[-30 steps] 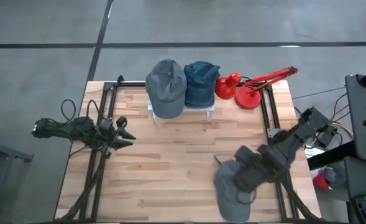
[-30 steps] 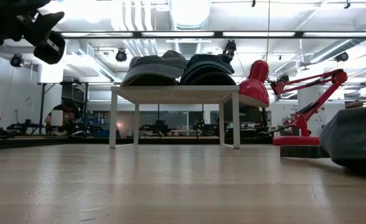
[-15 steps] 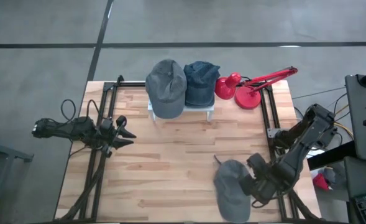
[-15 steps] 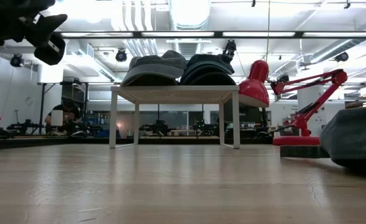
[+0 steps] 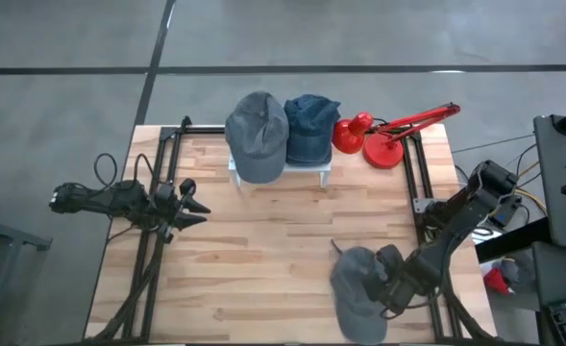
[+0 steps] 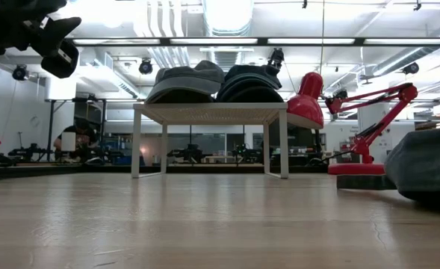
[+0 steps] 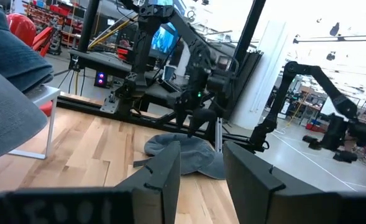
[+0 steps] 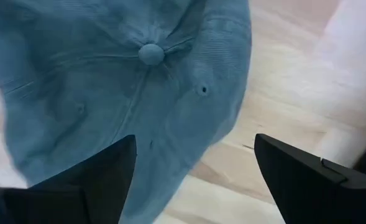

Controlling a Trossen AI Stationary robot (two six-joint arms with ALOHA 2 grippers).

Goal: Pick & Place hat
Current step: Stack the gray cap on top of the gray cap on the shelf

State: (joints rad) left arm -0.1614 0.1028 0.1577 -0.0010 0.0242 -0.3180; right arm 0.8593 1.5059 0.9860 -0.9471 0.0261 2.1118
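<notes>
Next, the right gripper takes hold of the grey hat by the edge of its top [image 8: 194, 155].
A grey hat [image 5: 356, 286] lies crown up on the wooden table near its right front corner; it also shows in the low view [image 6: 426, 168] and the left wrist view [image 7: 184, 153]. My right gripper [image 8: 195, 171] hangs open just above it, pointing down. One finger is over the crown and the other over bare wood beside the hat. The crown's button [image 8: 150, 53] lies ahead of the fingers. My left gripper [image 5: 192, 206] waits level at the table's left edge, open and holding nothing.
At the far middle, a white stand [image 5: 323, 169] carries a grey cap [image 5: 258, 135] and a blue cap [image 5: 310, 127]. A red desk lamp [image 5: 382, 135] stands at the far right. Bare wood [image 5: 263, 250] lies between the stand and the near edge.
My right gripper has come down over the grey hat and shifted a little toward the table's right near corner, its wrist rolling on the way. The hat has stayed where it was.
</notes>
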